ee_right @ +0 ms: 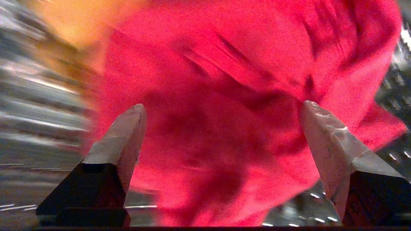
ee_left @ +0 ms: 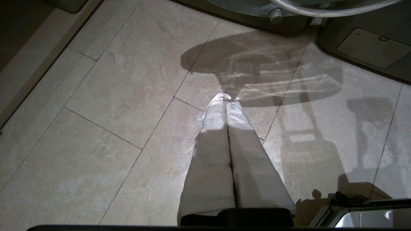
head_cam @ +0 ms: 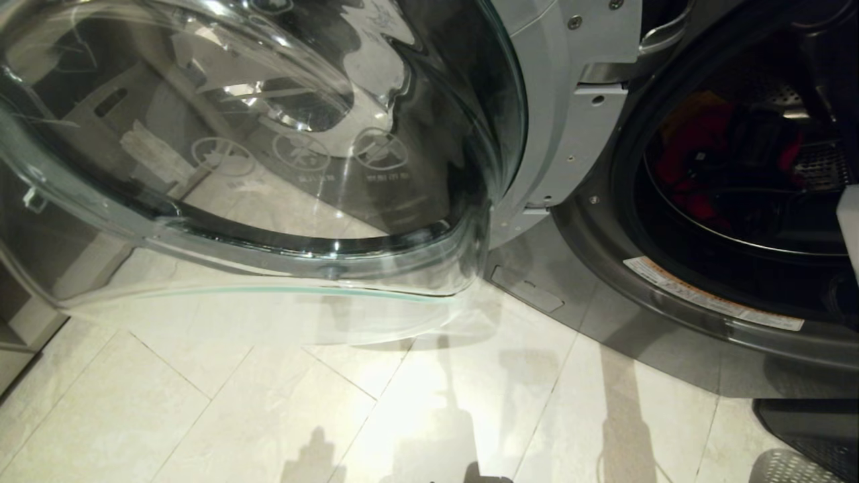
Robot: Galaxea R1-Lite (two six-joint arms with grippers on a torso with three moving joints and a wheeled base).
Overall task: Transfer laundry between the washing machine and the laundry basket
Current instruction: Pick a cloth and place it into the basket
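Observation:
My right gripper grabs the red-pink garment point(ee_right: 231, 96) by its bunched fold point(ee_right: 227, 127) next, to move it over to the laundry basket.
The washing machine point(head_cam: 604, 288) stands with its round glass door point(head_cam: 268, 168) swung open to the left. Inside the steel drum point(ee_right: 38, 106) lies the laundry: a red-pink garment point(head_cam: 691, 161) and a yellow-orange one point(head_cam: 698, 104) behind it. My right gripper point(ee_right: 223, 109) is inside the drum, open. Its two fingertips point(ee_right: 135, 118) stand wide apart on either side of a fold of the red-pink garment point(ee_right: 231, 96), and the yellow-orange piece point(ee_right: 80, 19) lies beyond. My left gripper point(ee_left: 226, 101) hangs shut and empty over the floor. The laundry basket is out of view.
Pale floor tiles point(head_cam: 268, 402) lie before the machine. The open door overhangs the floor on the left, and a small hatch point(head_cam: 527, 288) sits low on the machine's front. A dark thing with a perforated edge point(head_cam: 785, 466) shows at the lower right corner.

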